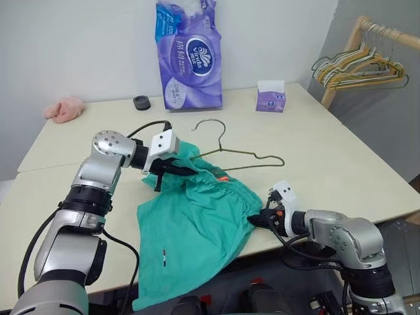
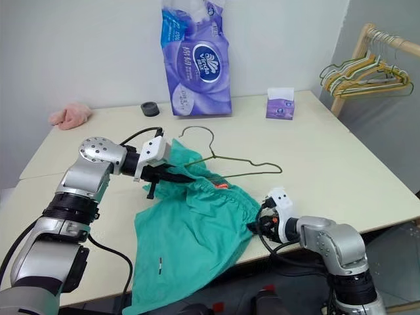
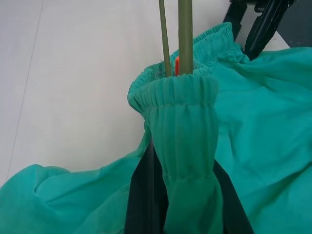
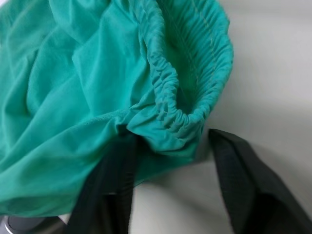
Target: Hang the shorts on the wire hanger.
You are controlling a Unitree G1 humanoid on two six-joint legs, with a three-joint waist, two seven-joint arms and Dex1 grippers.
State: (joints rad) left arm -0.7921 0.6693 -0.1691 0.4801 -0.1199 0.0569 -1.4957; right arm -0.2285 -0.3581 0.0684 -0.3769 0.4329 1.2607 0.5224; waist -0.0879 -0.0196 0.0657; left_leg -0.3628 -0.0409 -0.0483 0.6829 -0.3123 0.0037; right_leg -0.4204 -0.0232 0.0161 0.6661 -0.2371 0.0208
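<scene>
My right gripper grabs the shorts by the waistband's gathered corner next. That corner stands up while the leg cloth lies slack.
The teal-green shorts (image 1: 190, 230) lie crumpled at the table's front, one leg hanging over the edge. The thin wire hanger (image 1: 249, 157) rests on the table behind them, and its left arm runs into the waistband opening (image 3: 185, 34) beside the orange tag (image 3: 177, 63). My left gripper (image 1: 177, 169) is shut on the gathered waistband at the shorts' far left, lifted slightly off the table. My right gripper (image 1: 257, 218) sits at the waistband's right corner by the table edge. Its fingers (image 4: 112, 195) stand apart, with the waistband corner between them and a gap on one side.
A purple toilet-paper pack (image 1: 189, 56), a small tissue box (image 1: 270, 97), a black tape roll (image 1: 141, 102) and a pink cloth (image 1: 64, 109) stand along the table's (image 1: 341, 170) far side. A wooden rack of bunched hangers (image 1: 361, 65) is at the right.
</scene>
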